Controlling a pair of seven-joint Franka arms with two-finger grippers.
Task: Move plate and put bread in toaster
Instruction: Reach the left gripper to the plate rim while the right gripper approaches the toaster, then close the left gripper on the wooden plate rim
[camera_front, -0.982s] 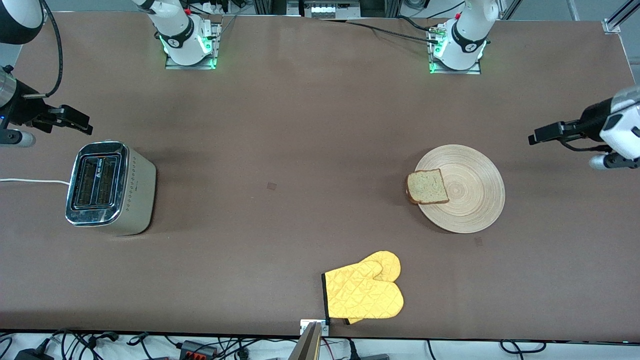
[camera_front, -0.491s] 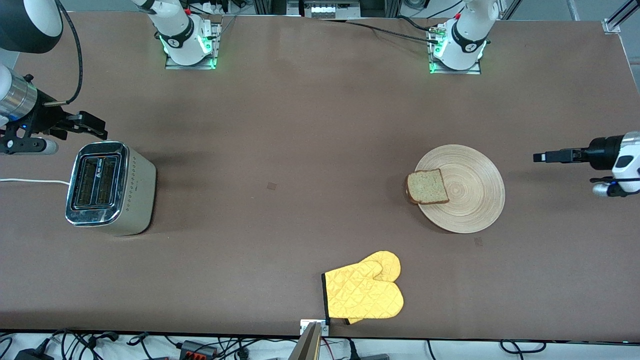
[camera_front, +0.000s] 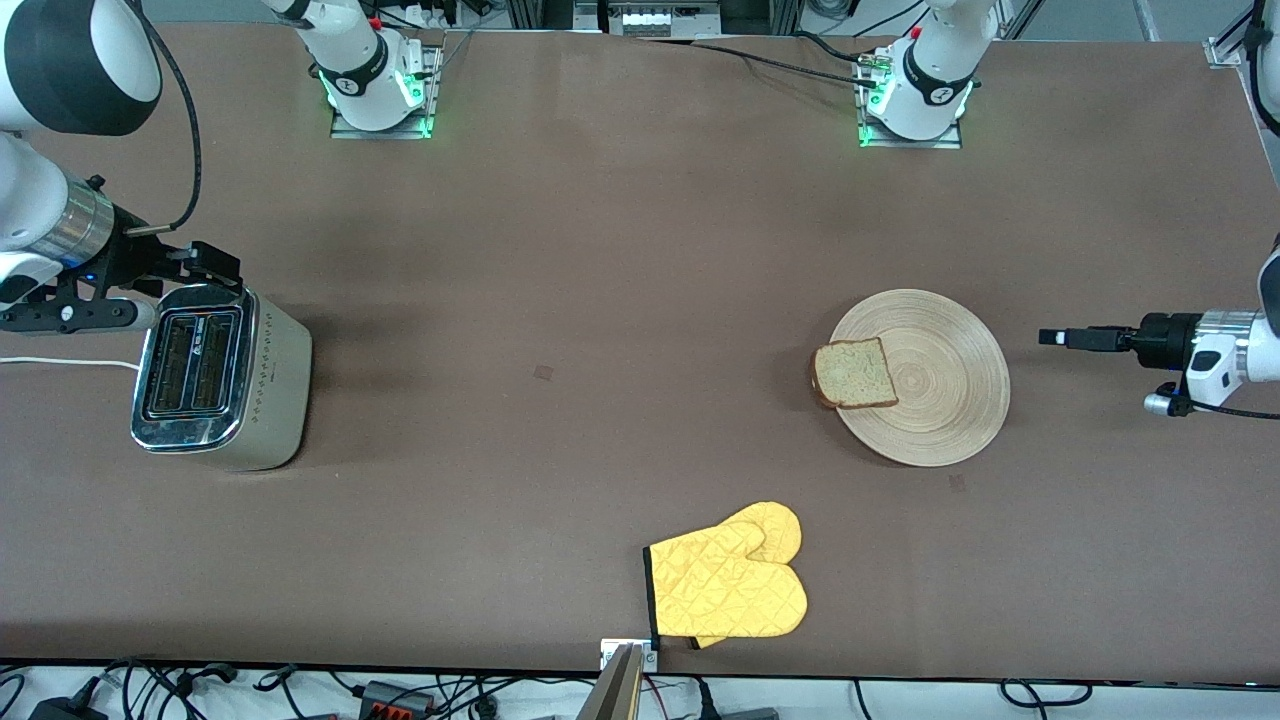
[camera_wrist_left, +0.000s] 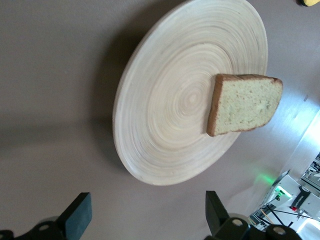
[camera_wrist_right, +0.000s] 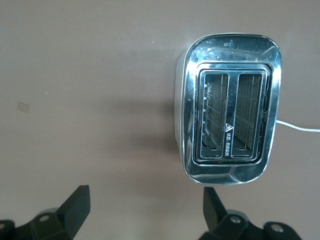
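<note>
The plate with the bread needs to go toward the toaster (camera_front: 215, 375). My left gripper should next grab the plate by its bare rim (camera_front: 1003, 378).
The round light-wood plate (camera_front: 950, 400) lies toward the left arm's end of the table, with the brown bread slice (camera_front: 853, 373) on its rim toward the toaster. My left gripper (camera_front: 1052, 338) hovers low over bare table just outside the plate's edge, open and empty. In the left wrist view the plate (camera_wrist_left: 170, 115) and bread (camera_wrist_left: 245, 104) lie ahead of the open left gripper (camera_wrist_left: 147, 212). The chrome-topped toaster (camera_front: 215, 375) stands at the right arm's end, both slots empty. My right gripper (camera_front: 215, 266) hangs open at the toaster's end that faces the bases. The right wrist view shows the toaster (camera_wrist_right: 230, 125) ahead of the right gripper (camera_wrist_right: 145, 205).
A yellow oven mitt (camera_front: 730, 585) lies near the table's front edge, nearer the front camera than the plate. The toaster's white cord (camera_front: 60, 362) runs off toward the table's end. Bare brown tabletop spans the stretch between toaster and plate.
My left gripper has swung down and in toward the plate's edge. My right gripper has moved in over the toaster's end. Plate, bread and toaster have not moved.
</note>
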